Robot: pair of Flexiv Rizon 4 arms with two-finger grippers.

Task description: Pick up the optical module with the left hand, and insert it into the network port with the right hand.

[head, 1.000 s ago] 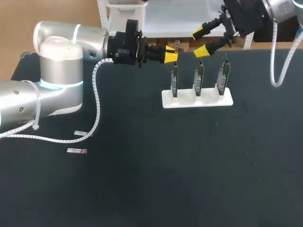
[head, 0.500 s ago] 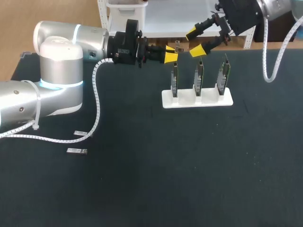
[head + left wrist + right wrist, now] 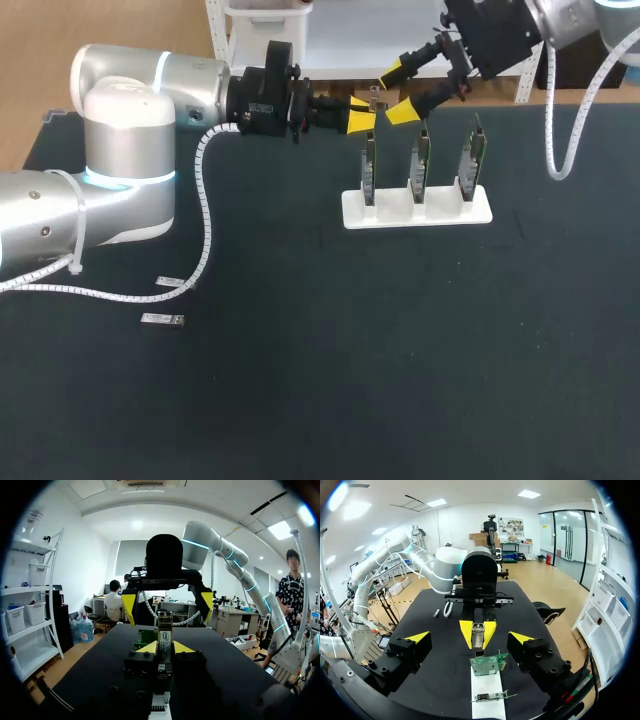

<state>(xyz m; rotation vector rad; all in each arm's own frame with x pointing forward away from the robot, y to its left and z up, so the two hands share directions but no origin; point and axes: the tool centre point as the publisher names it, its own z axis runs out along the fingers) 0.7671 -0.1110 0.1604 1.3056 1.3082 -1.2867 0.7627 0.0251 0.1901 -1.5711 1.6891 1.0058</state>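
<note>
My right gripper grabs the module by its twin-socket end [image 3: 478, 626] next, which leaves the optical module's plug end [image 3: 478, 644] free to enter the network port.
The optical module [image 3: 376, 97], a small silver plug, is held upright above the table's far edge, with my left gripper [image 3: 362, 113] shut on it. In the left wrist view the module [image 3: 164, 636] stands between the yellow tips. My right gripper [image 3: 397, 92] is open and faces the left one, its yellow fingers on either side of the module's free end without touching it. The right wrist view shows the module [image 3: 478, 634] straight ahead. Just below it is a network card [image 3: 489, 664] on the white stand [image 3: 417, 208], which holds three upright cards.
Two spare modules [image 3: 171, 283] [image 3: 162, 319] lie on the black table at the left, near the left arm's white cable. The stand sits at the back middle, right under both grippers.
My right gripper has moved left, towards the module in the left gripper, and stayed open. The left arm and its module have not moved.
</note>
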